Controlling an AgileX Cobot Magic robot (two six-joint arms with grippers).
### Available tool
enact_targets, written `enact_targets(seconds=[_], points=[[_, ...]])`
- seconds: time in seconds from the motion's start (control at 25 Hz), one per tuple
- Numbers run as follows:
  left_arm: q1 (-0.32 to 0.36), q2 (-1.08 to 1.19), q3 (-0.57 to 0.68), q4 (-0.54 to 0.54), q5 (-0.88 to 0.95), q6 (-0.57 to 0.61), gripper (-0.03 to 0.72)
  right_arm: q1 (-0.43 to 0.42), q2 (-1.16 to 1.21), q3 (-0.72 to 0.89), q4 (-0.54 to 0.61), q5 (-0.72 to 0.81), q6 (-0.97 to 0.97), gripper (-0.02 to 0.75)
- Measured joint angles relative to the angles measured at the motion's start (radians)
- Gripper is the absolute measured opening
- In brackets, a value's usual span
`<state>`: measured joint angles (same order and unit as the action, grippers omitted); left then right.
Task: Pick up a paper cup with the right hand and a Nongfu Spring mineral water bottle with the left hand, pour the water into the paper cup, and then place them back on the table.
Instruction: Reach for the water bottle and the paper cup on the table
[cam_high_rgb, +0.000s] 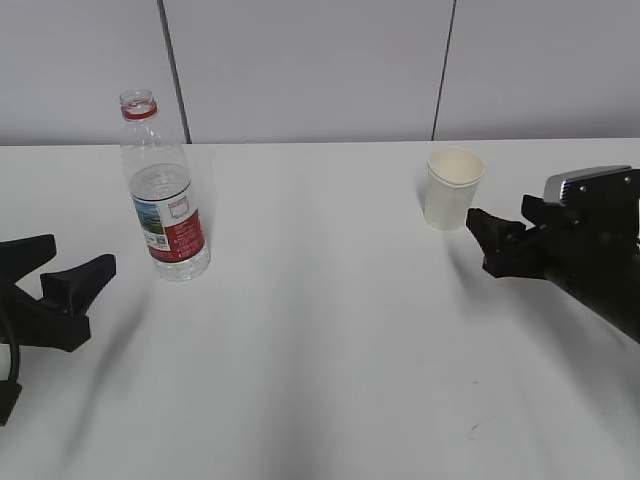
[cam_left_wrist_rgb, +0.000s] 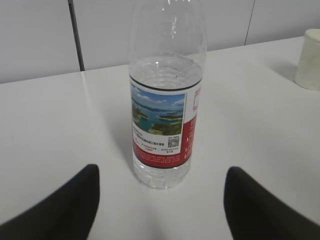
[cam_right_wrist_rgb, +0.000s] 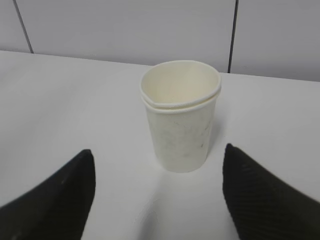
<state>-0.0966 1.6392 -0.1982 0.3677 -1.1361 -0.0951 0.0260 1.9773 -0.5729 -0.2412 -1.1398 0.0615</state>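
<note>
The bottle stands uncapped with water (cam_high_rgb: 158, 184) up to just above its label, so I will next grab it around the labelled body (cam_high_rgb: 171, 227) with my left gripper to pour.
The Nongfu Spring mineral water bottle (cam_high_rgb: 165, 200) stands upright and uncapped on the white table (cam_high_rgb: 330, 350) at the left. Its water (cam_high_rgb: 158, 184) reaches just above the label. My left gripper (cam_high_rgb: 78, 258) is open and empty, a short way in front and left of the bottle. In the left wrist view the bottle (cam_left_wrist_rgb: 165, 115) stands centred beyond the open gripper (cam_left_wrist_rgb: 162, 170), apart from both fingers. The paper cup (cam_high_rgb: 452, 188) stands upright at the right. My right gripper (cam_high_rgb: 485, 240) is open and empty just right of it. In the right wrist view the cup (cam_right_wrist_rgb: 180, 120) stands centred beyond the gripper (cam_right_wrist_rgb: 158, 150).
A grey panelled wall (cam_high_rgb: 320, 60) runs behind the table's far edge. The cup also shows at the right edge of the left wrist view (cam_left_wrist_rgb: 310, 60). A small dark mark (cam_high_rgb: 472, 430) lies on the table near the front right.
</note>
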Motion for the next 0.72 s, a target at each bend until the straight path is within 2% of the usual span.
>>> enact_targets(seconds=[0.28,0.72], points=[[0.0,0.0,0.0,0.0,0.0,0.0,0.48,0.0,0.096,-0.086,0.0,0.0,-0.002,0.661],[0.0,0.0,0.0,0.0,0.0,0.0,0.479,0.0,0.212,-0.24,0.0,0.0,-0.02,0.672]])
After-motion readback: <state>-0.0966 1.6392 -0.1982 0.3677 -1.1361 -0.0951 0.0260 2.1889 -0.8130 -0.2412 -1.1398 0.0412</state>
